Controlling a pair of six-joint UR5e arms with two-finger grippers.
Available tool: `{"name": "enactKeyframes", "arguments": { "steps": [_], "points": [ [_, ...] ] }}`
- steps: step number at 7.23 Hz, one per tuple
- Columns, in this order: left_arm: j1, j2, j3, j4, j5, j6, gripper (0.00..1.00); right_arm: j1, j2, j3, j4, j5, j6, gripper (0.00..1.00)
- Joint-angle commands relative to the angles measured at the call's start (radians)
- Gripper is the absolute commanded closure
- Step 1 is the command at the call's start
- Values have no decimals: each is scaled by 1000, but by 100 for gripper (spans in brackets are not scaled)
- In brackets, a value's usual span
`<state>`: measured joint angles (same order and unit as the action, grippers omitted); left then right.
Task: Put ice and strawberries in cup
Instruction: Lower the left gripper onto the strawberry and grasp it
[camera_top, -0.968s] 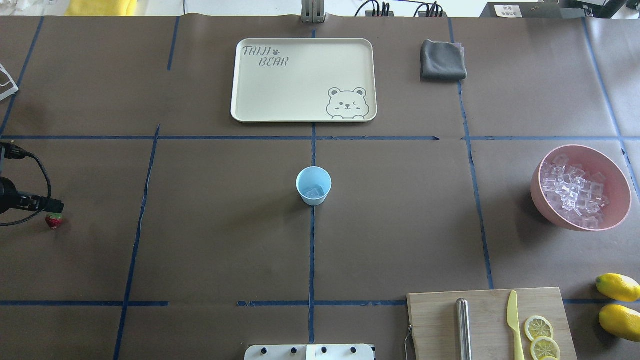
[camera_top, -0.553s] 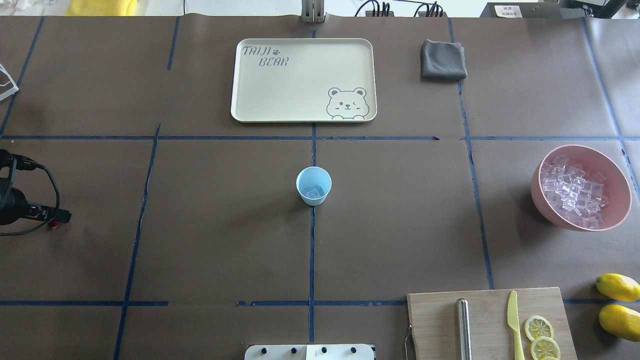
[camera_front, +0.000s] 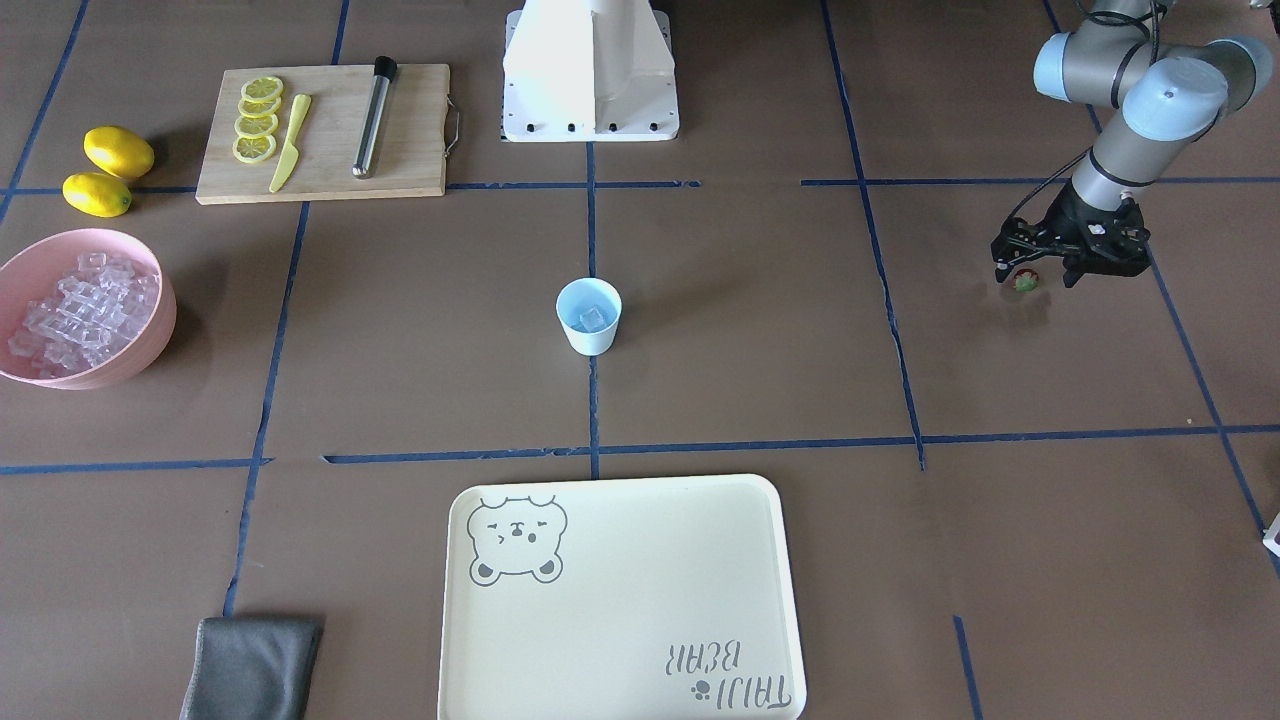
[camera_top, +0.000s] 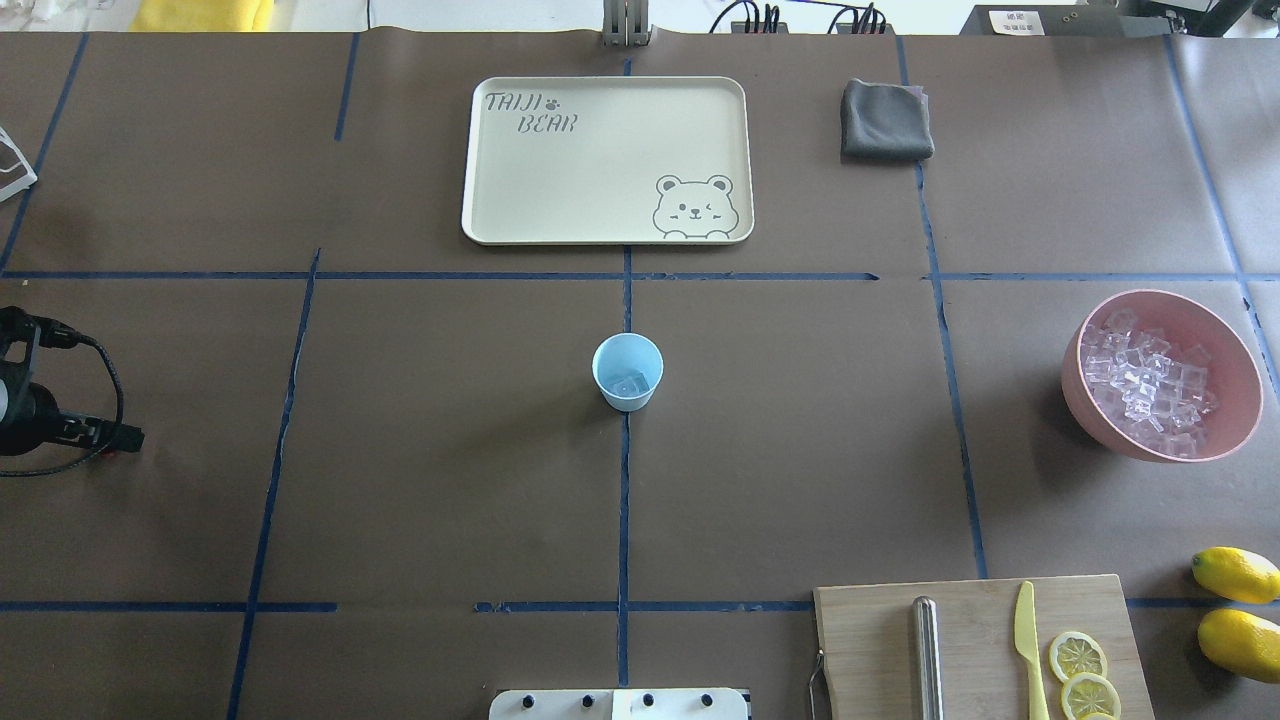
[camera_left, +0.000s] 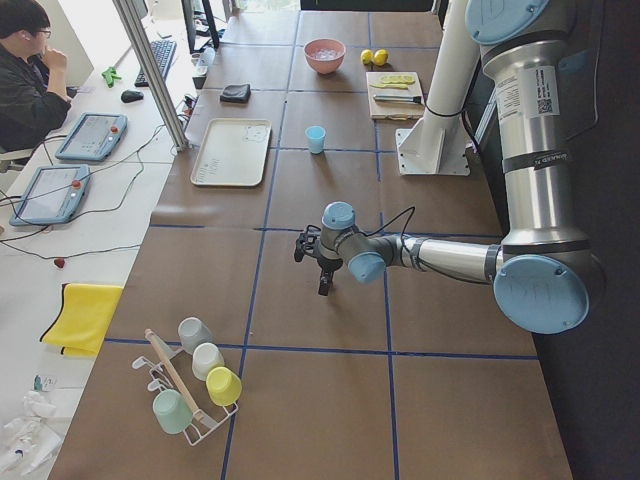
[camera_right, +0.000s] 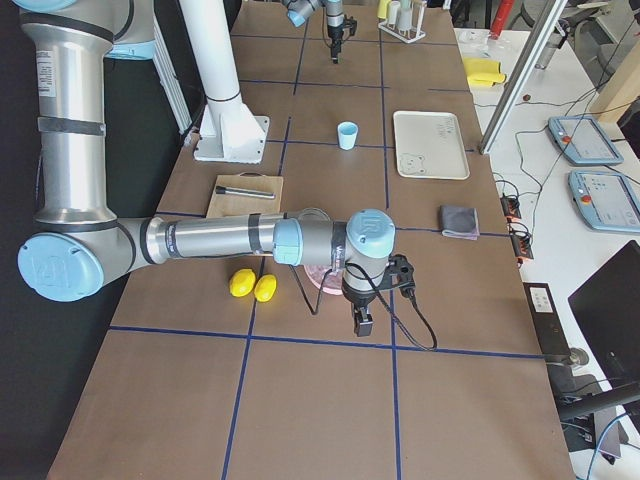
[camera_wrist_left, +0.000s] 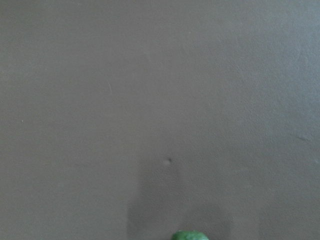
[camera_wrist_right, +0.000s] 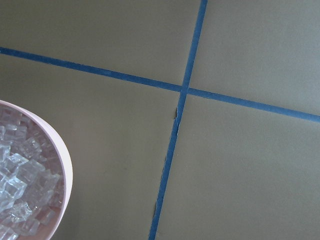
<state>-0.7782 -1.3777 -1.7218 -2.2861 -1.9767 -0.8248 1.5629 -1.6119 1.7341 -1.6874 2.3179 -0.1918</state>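
Observation:
My left gripper grabs the strawberry by its sides just below the green top (camera_front: 1026, 280) next, to drop it into the light blue cup (camera_front: 589, 316).
The light blue cup (camera_top: 628, 396) stands at the table's middle, also in the front view (camera_front: 590, 341), with ice (camera_front: 592, 318) in its bottom. More ice (camera_top: 1140, 378) fills the pink bowl (camera_top: 1235, 400) at the right. The strawberry (camera_front: 1025, 282) lies on the table between the fingers of my left gripper (camera_front: 1034, 274), which is open around it. In the overhead view the left gripper (camera_top: 118, 438) covers nearly all of the berry. Its green top (camera_wrist_left: 190, 235) shows in the left wrist view. My right gripper (camera_right: 357, 322) hangs by the bowl; I cannot tell its state.
A cream tray (camera_top: 606, 160) and a grey cloth (camera_top: 886, 120) lie at the far side. A cutting board (camera_top: 975, 645) with a knife, a metal rod and lemon slices sits near the robot, two lemons (camera_top: 1237, 610) beside it. A cup rack (camera_left: 190, 385) stands far left.
My left gripper has come down and toward the robot's side over the strawberry, which was in plain sight beside it and is now almost hidden beneath it.

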Motion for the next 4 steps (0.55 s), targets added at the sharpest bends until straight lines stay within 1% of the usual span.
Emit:
{"name": "enactKeyframes", "arguments": {
  "steps": [1, 2, 3, 4],
  "points": [
    [0, -1, 1, -1, -1, 0, 15, 0, 1, -1, 0, 0, 0, 0],
    [0, -1, 1, -1, -2, 0, 55, 0, 1, -1, 0, 0, 0, 0],
    [0, -1, 1, -3, -20, 1, 85, 0, 1, 1, 0, 0, 0, 0],
    [0, -3, 1, -3, -30, 10, 99, 0, 1, 1, 0, 0, 2, 0]
  ]
}}
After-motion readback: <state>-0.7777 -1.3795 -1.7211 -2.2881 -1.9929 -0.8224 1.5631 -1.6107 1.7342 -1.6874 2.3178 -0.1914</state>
